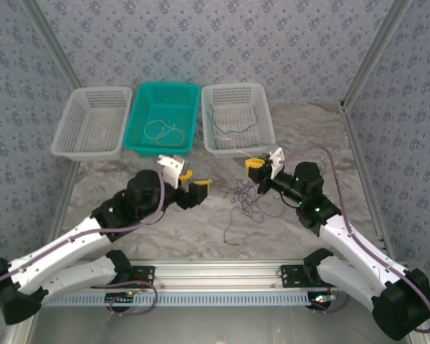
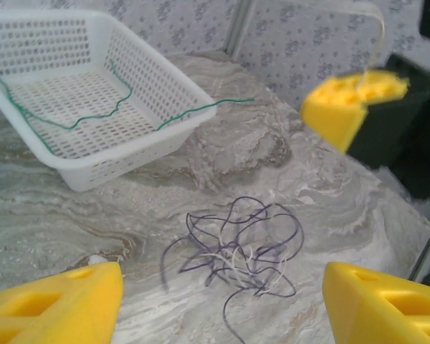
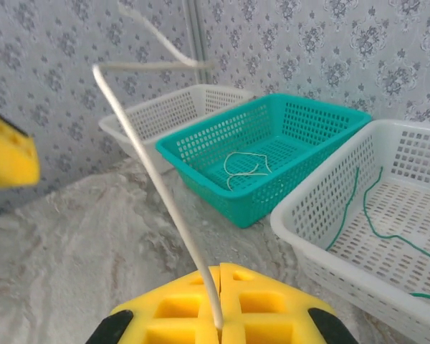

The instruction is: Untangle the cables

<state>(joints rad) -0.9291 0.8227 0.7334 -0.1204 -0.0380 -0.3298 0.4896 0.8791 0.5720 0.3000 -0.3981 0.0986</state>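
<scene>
The robot's left gripper should grab only a dark purple-brown cable of the tangle [image 1: 233,213] [image 2: 226,304] and leave pale cable free, so the cables can be drawn apart.
A tangle of dark purple-brown and pale cables [image 2: 240,247] lies on the marble table [image 1: 201,229], seen from above as a small tangle [image 1: 244,193] between the arms. My left gripper [image 2: 222,312] is open just short of it, with one yellow finger [image 2: 57,301] on each side and nothing between them. From above the left gripper [image 1: 195,181] sits left of the tangle. My right gripper [image 3: 220,276] is shut on a pale yellow-tan cable [image 3: 154,168] that rises from the jaws and bends over. The right gripper [image 1: 255,165] hangs just beyond the tangle.
Three baskets stand at the back: an empty white basket [image 1: 72,136], a teal basket [image 1: 190,115] holding a pale cable [image 1: 161,129], and a white basket [image 1: 261,107] holding a green cable [image 1: 233,122]. The green cable's end [image 2: 208,107] hangs over that basket's rim.
</scene>
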